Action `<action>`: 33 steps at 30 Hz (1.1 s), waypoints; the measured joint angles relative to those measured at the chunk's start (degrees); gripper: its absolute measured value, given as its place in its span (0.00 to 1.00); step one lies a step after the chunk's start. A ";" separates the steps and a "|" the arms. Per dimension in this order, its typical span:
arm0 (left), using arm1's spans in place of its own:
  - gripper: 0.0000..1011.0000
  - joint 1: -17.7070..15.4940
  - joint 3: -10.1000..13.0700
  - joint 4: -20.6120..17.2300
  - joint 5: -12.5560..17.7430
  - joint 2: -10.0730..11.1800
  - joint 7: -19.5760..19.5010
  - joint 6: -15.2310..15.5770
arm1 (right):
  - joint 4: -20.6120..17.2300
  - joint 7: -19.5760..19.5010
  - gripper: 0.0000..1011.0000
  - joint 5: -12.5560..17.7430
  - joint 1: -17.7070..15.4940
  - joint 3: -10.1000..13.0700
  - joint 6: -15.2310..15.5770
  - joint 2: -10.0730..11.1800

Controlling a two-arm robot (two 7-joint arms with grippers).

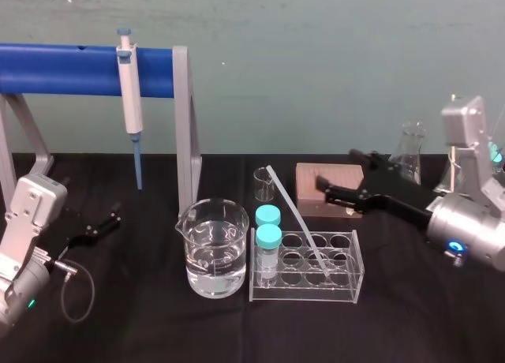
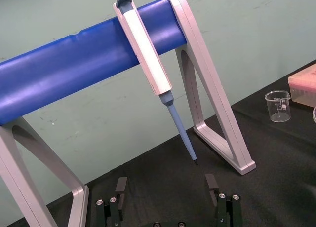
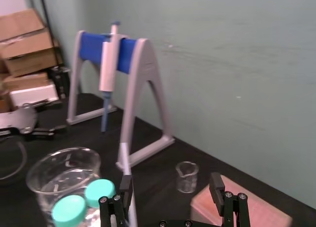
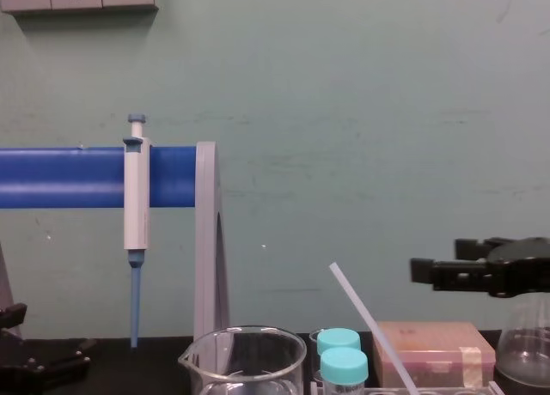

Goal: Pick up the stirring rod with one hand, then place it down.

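Note:
Next, my right gripper grabs the stirring rod by its free upper part (image 4: 353, 294) (image 3: 125, 160), since teal-capped tubes and the rack crowd the stirring rod's lower end.
The stirring rod (image 1: 296, 217) is a thin translucent-white stick leaning in the clear tube rack (image 1: 347, 288), its upper end tilted back and to the left; it also rises at a slant in the chest view (image 4: 369, 322). My right gripper (image 1: 338, 174) hovers open above the pink box, to the right of the rod's upper half, touching nothing. In the right wrist view the rod (image 3: 124, 160) runs close beside one finger of the right gripper (image 3: 170, 185). The left gripper (image 1: 99, 227) rests open at the far left, below the pipette in its wrist view (image 2: 166, 185).
A water-filled beaker (image 1: 211, 256) stands left of the rack, which holds two teal-capped tubes (image 1: 268, 237). Behind are a small empty beaker (image 1: 263, 184), the pink box (image 1: 312, 177) and a flask (image 1: 412, 150). A pipette (image 1: 130, 102) hangs on the blue-barred stand (image 1: 71, 69).

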 joint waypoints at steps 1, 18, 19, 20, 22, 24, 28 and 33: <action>0.99 0.00 0.00 0.00 0.00 0.00 0.00 0.00 | 0.39 0.85 0.99 -0.03 0.61 -0.59 0.37 -0.38; 0.99 0.00 0.00 0.00 0.00 0.00 0.00 0.00 | 6.41 5.41 0.99 -1.22 7.11 -5.89 2.18 -4.25; 0.99 0.00 0.00 0.00 0.00 0.00 0.00 0.00 | 6.68 5.46 0.99 -1.27 7.33 -6.03 2.29 -4.40; 0.99 0.00 0.00 0.00 0.00 0.00 0.00 0.00 | 7.32 5.55 0.99 -1.43 7.84 -6.39 2.58 -4.76; 0.99 0.00 0.00 0.00 0.00 0.00 0.00 0.00 | 7.96 5.68 0.99 -1.57 8.37 -6.75 2.83 -5.10; 0.99 0.00 0.00 0.00 0.00 0.00 0.00 0.00 | 8.72 5.73 0.99 -1.81 9.07 -7.23 3.07 -5.56; 0.99 0.00 0.00 0.00 0.00 0.00 0.00 0.00 | 9.97 5.74 0.99 -2.11 9.98 -7.86 3.38 -6.34; 0.99 0.00 0.00 0.00 0.00 0.00 0.00 0.00 | 11.32 5.70 0.99 -2.59 10.85 -8.55 3.89 -7.10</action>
